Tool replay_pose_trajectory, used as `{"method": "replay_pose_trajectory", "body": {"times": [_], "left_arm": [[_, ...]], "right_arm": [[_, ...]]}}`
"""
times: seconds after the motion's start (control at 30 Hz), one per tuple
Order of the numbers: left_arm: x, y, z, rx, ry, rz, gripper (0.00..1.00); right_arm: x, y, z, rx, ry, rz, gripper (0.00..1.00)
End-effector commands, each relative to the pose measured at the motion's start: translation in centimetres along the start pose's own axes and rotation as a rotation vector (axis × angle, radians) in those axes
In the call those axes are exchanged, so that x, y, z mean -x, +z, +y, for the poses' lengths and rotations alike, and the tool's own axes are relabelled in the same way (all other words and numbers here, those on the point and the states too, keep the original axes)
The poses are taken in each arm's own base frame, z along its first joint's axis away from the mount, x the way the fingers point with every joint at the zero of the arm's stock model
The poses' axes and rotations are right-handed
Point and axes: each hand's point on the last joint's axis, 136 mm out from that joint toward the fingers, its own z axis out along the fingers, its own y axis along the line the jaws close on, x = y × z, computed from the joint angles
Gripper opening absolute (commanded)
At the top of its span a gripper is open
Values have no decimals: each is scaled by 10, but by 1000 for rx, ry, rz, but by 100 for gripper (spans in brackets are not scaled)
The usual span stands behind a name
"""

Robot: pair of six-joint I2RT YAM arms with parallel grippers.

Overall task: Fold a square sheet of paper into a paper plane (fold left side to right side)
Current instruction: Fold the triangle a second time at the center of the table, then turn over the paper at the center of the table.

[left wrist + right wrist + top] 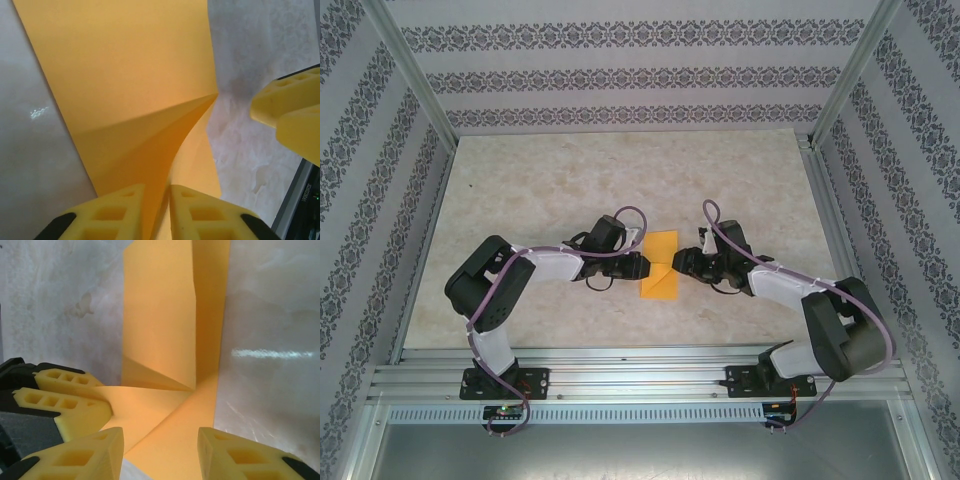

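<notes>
I will next pinch the paper with my right gripper on its side opposite the left gripper's raised flap, so I can lift it off the table with my right gripper alone.
The square sheet of paper is orange-yellow and partly folded, lying at the table's middle between both grippers. My left gripper is at its left edge. In the left wrist view the left gripper is shut on a raised flap of the paper, which curves up from a crease. My right gripper is at the paper's right edge. In the right wrist view the right gripper stands open over the paper, with flat paper under the gap. The left gripper's fingers show there, pinching the lifted flap.
The table has a pale marbled top. Patterned walls close in the back and sides. An aluminium rail runs along the near edge, where both arm bases are bolted.
</notes>
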Motion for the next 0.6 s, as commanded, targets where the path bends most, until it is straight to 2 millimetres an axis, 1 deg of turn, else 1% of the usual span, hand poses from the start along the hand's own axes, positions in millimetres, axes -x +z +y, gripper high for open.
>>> {"method": "replay_pose_trajectory", "body": {"times": [0.0, 0.2, 0.4, 0.5, 0.57], "left_arm": [[13, -5, -5, -12, 21, -50, 15], [12, -6, -2, -4, 18, -52, 12], [12, -6, 0, 3, 18, -52, 11], [12, -6, 1, 5, 17, -53, 11], [12, -6, 2, 7, 15, -53, 12]], "right_arm": [[4, 7, 13, 90, 15, -4, 45], [3, 20, 18, 124, 39, 18, 47], [1, 33, 20, 137, 69, 47, 47], [-1, 40, 25, 160, 83, 68, 46], [-2, 44, 27, 165, 85, 76, 43]]}}
